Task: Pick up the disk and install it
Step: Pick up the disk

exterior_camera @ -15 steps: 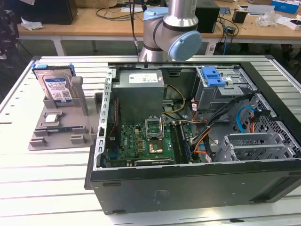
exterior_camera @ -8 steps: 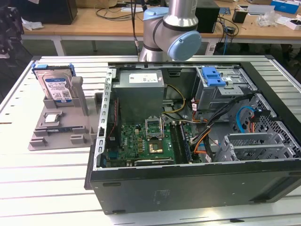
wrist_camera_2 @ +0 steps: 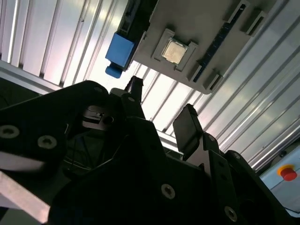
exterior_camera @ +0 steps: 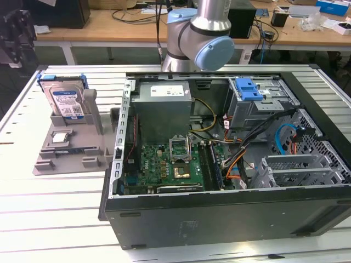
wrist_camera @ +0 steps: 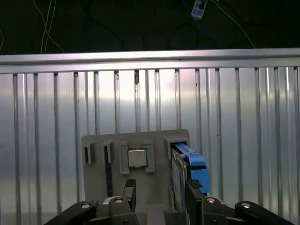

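I should grab the disk with my gripper next by its raised blue-railed end (exterior_camera: 61, 78), because the disk's lower end is down in the grey holder.
The disk (exterior_camera: 66, 99), silver with a white and blue label and blue rails, stands on edge in the grey holder (exterior_camera: 74, 150) on the exterior view's left. In the first wrist view the disk (wrist_camera: 190, 165) shows edge-on beside the holder (wrist_camera: 98, 145). In the second wrist view its blue rail (wrist_camera_2: 121, 49) sticks out past the holder (wrist_camera_2: 206, 23). My gripper (wrist_camera: 161, 198) (wrist_camera_2: 161, 110) hangs above the holder, apart from it. It is open, with nothing between its black fingers (wrist_camera: 129, 191).
A small square processor chip (wrist_camera: 137, 158) (wrist_camera_2: 174, 50) sits in the holder next to the disk. The open computer case (exterior_camera: 219, 159) lies on the table, a blue bracket (exterior_camera: 249, 87) at its drive bay. The arm (exterior_camera: 200, 33) stands behind the case. A red button (wrist_camera_2: 287, 172) sits off the table.
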`<action>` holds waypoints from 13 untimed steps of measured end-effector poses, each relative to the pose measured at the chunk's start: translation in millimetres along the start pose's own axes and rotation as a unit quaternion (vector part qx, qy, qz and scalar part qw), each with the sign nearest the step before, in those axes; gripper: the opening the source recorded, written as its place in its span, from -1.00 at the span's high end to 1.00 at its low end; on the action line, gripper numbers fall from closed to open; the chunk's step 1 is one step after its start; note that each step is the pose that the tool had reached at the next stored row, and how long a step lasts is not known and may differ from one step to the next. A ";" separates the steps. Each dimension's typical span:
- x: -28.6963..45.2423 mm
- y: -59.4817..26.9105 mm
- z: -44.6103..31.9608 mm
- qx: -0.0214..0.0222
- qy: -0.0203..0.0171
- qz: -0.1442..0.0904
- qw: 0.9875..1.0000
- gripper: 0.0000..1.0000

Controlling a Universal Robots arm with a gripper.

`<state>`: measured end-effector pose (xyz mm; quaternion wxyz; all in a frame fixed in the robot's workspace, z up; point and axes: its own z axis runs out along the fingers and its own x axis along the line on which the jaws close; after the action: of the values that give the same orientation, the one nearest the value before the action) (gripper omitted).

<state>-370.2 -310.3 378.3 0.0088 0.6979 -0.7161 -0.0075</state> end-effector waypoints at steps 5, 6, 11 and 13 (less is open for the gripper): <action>-10.5 -9.6 10.3 0.000 0.000 -0.006 1.000 -0.08; -12.7 -11.2 12.1 0.000 0.000 -0.008 1.000 -0.08; -19.9 -14.5 16.0 0.000 0.000 -0.012 1.000 -0.08; -23.1 -15.3 17.5 0.000 0.000 -0.014 1.000 -0.08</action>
<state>-354.7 -287.6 360.4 0.0090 0.7079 -0.7062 -0.0074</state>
